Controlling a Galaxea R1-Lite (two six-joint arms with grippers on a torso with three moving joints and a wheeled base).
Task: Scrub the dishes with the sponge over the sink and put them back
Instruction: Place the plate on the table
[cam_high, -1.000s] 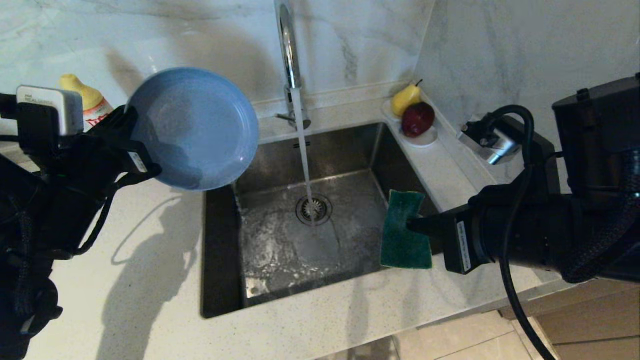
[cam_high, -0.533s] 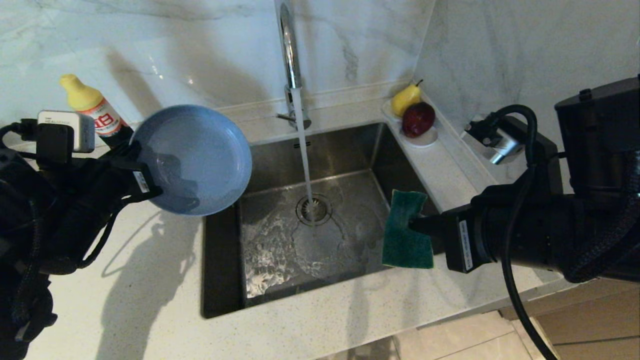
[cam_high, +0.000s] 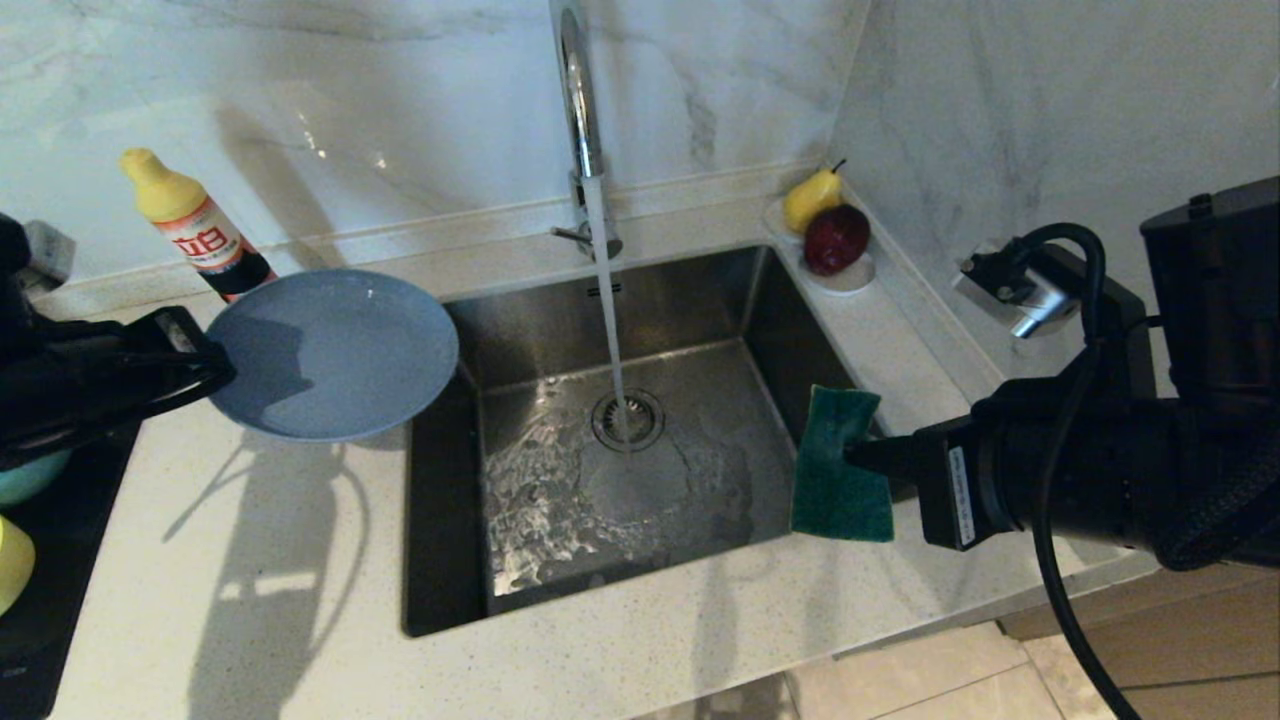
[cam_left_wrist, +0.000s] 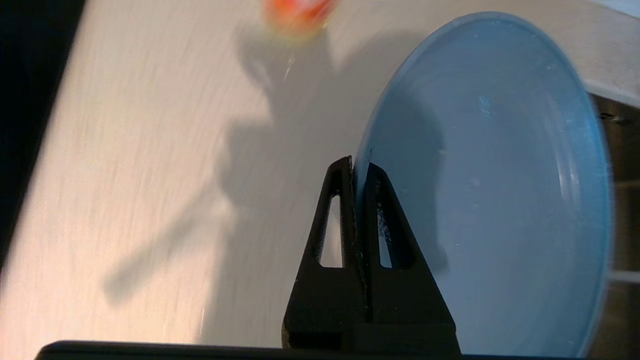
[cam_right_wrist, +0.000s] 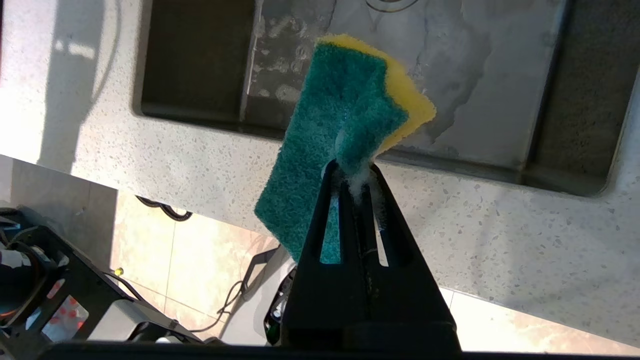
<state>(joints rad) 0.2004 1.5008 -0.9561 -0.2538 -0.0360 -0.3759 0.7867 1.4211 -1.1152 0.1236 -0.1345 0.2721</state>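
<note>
My left gripper keeps holding the plate for now, until I lower it onto the counter nearer the cooktop, since the grey-blue plate's edge (cam_high: 452, 360) juts over the sink (cam_high: 560, 300).
My left gripper (cam_high: 215, 372) is shut on the rim of the grey-blue plate (cam_high: 335, 355), which lies almost level over the counter just left of the sink (cam_high: 560, 300). In the left wrist view both fingers (cam_left_wrist: 340, 200) pinch the rim of the plate (cam_left_wrist: 500, 200). My right gripper (cam_high: 862, 455) is shut on the sponge (cam_high: 838, 470), green face up, over the sink's right front corner. Foam sits at the grip (cam_right_wrist: 354, 170), and the sponge (cam_right_wrist: 340, 110) shows its yellow underside. A teal bowl (cam_high: 25, 478) and a yellow bowl (cam_high: 8, 565) peek in at the far left.
Water runs from the chrome tap (cam_high: 580, 110) onto the drain (cam_high: 628, 420). A detergent bottle (cam_high: 195, 232) stands at the back left. A white dish with a pear and an apple (cam_high: 825, 235) sits at the sink's back right corner. A black glass cooktop (cam_high: 60, 600) lies under the bowls.
The left arm has lowered and drawn the plate left, turning it from upright to nearly level over the counter. The right gripper with the sponge has shifted slightly right.
</note>
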